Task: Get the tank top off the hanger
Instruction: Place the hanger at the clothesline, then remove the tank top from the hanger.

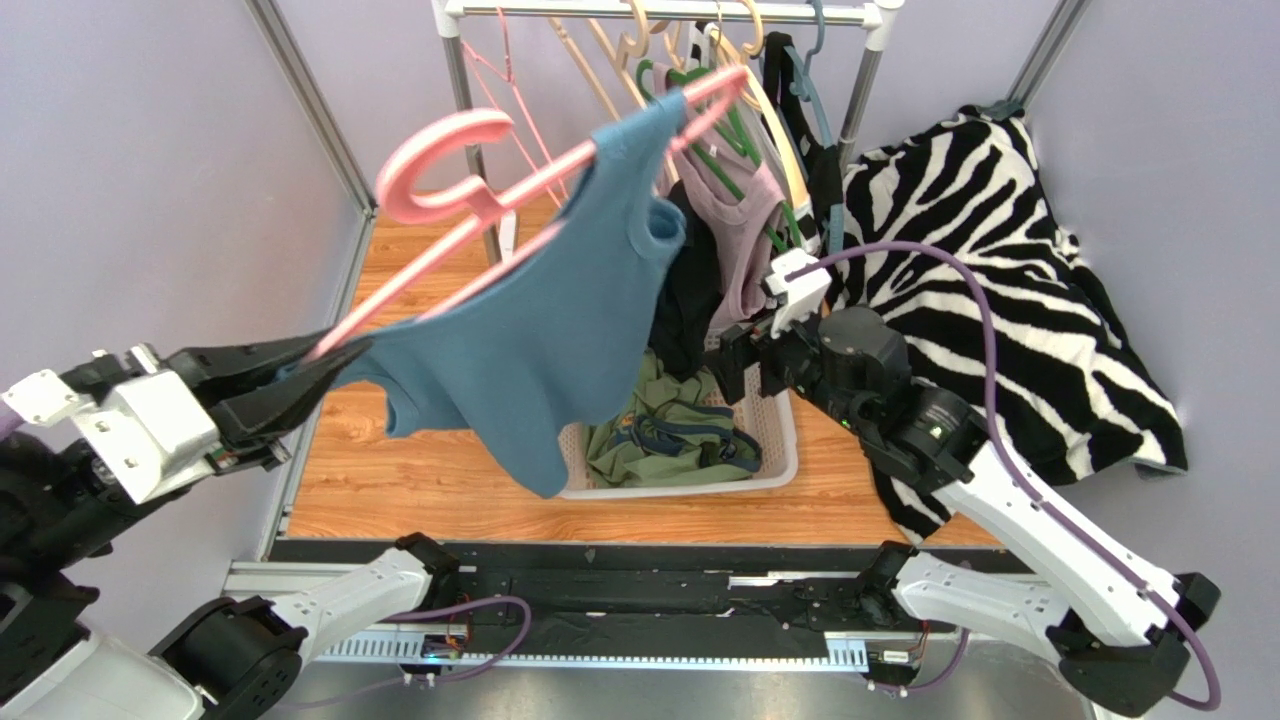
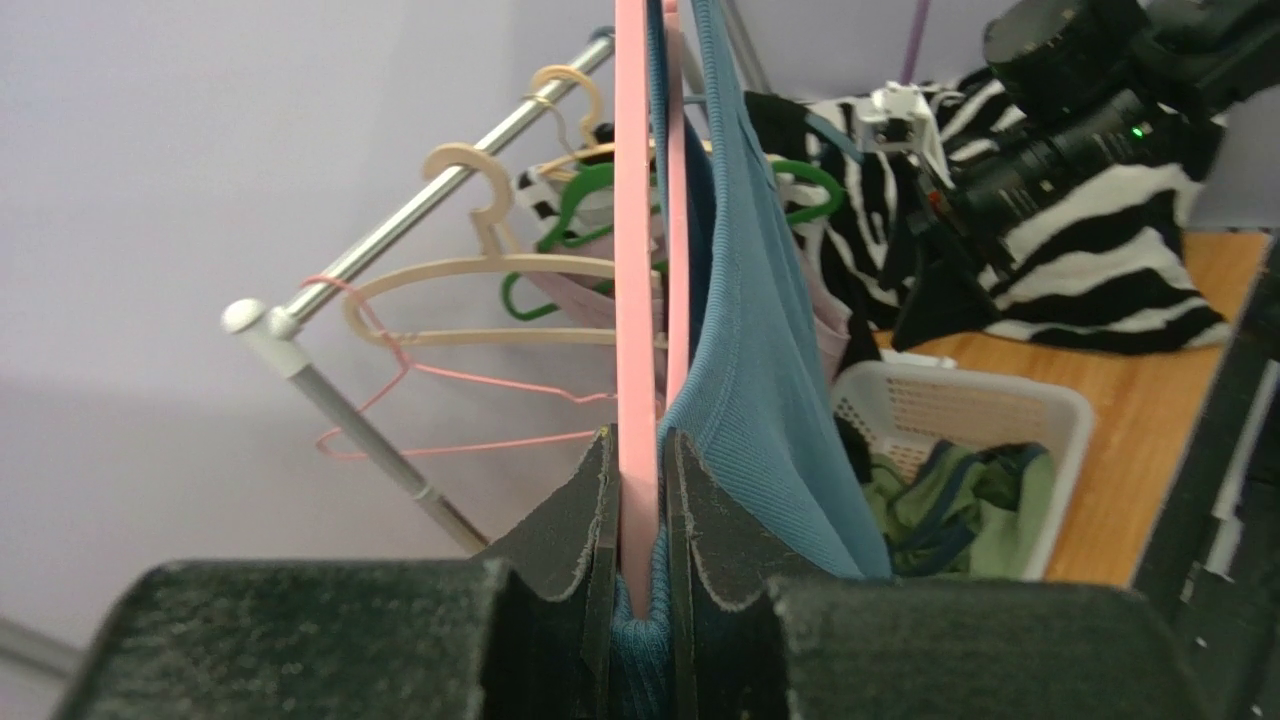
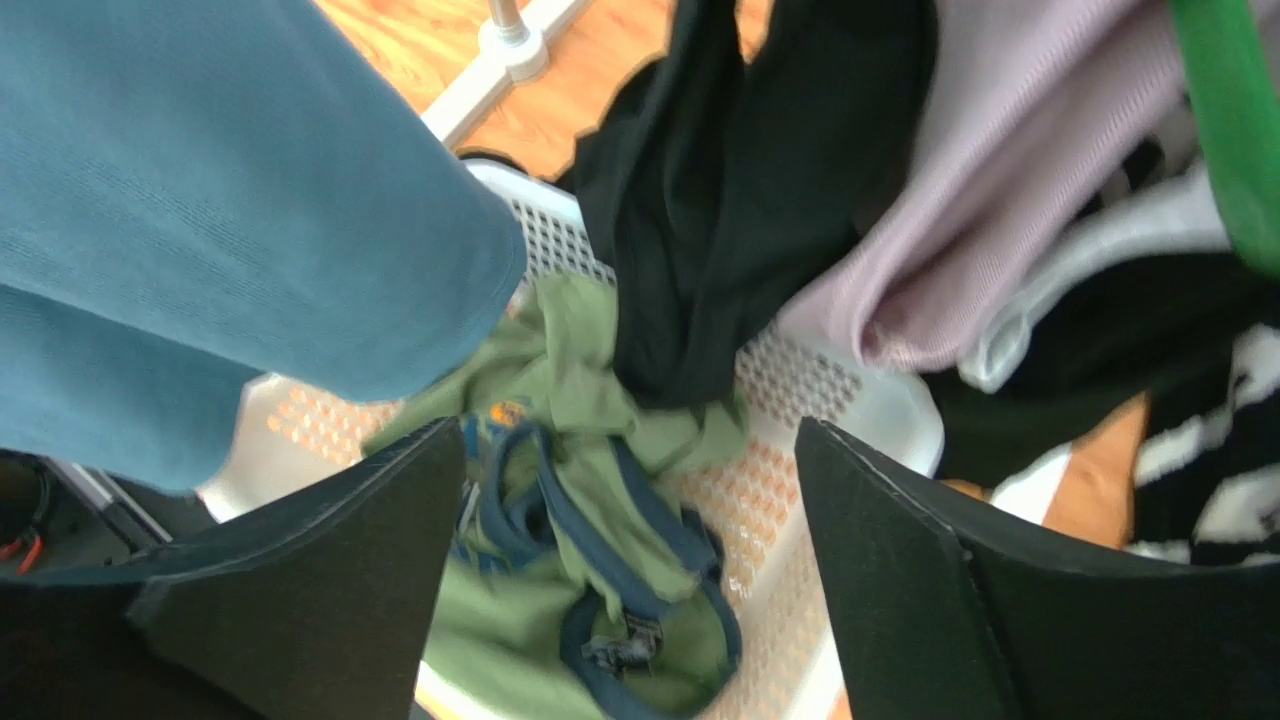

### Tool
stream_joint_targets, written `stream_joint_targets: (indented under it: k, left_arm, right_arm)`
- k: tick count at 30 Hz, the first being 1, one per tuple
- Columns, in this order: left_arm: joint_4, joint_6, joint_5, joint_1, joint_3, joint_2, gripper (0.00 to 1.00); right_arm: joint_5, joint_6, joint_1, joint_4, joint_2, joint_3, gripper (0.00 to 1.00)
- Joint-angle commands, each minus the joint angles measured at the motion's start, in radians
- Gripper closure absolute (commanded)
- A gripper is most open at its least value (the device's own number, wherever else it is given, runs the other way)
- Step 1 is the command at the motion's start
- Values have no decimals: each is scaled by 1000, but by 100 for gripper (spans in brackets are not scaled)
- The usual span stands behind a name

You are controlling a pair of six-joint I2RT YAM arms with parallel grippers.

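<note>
The tank top needs to slide off the hanger, so my right gripper will next grab its strap near the hanger's loose end, taking only fabric [image 2: 751,345].
A blue tank top [image 1: 541,323] hangs on a pink hanger [image 1: 451,173] that is held up at a slant over the table, hook to the upper left. My left gripper [image 1: 323,360] is shut on the hanger's lower left end. In the left wrist view the pink bar [image 2: 639,300] runs between the pads, with some blue fabric [image 2: 751,345] pinched beside it. My right gripper [image 1: 736,360] is open to the right of the tank top's hem [image 3: 196,195], over the basket. Nothing is between its fingers [image 3: 628,435].
A white basket [image 1: 774,450] holding a green garment [image 1: 676,428] stands under the tank top. Behind it is a rack [image 1: 661,12] with several hangers, a black garment [image 1: 691,285] and a mauve one [image 1: 744,225]. A zebra-striped cloth [image 1: 992,255] lies to the right.
</note>
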Motion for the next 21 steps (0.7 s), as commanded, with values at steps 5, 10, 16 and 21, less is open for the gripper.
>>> stream_joint_targets:
  k: [5,10,16,21]
  left_arm:
    - [14,19,150,8,-75,85,100]
    - [59,19,156,6,-164,128,100]
    - [77,-4,171,-30,-181,167,100]
    - [74,-15,168,-90,-193,161,100]
  right_arm:
    - [5,23,2,37,-162,177,10]
    - [-79,60,2,78,-204,220,11]
    - [-94,92,4,144,-197,212,14]
    - [-85,122,2,195,-146,204,15]
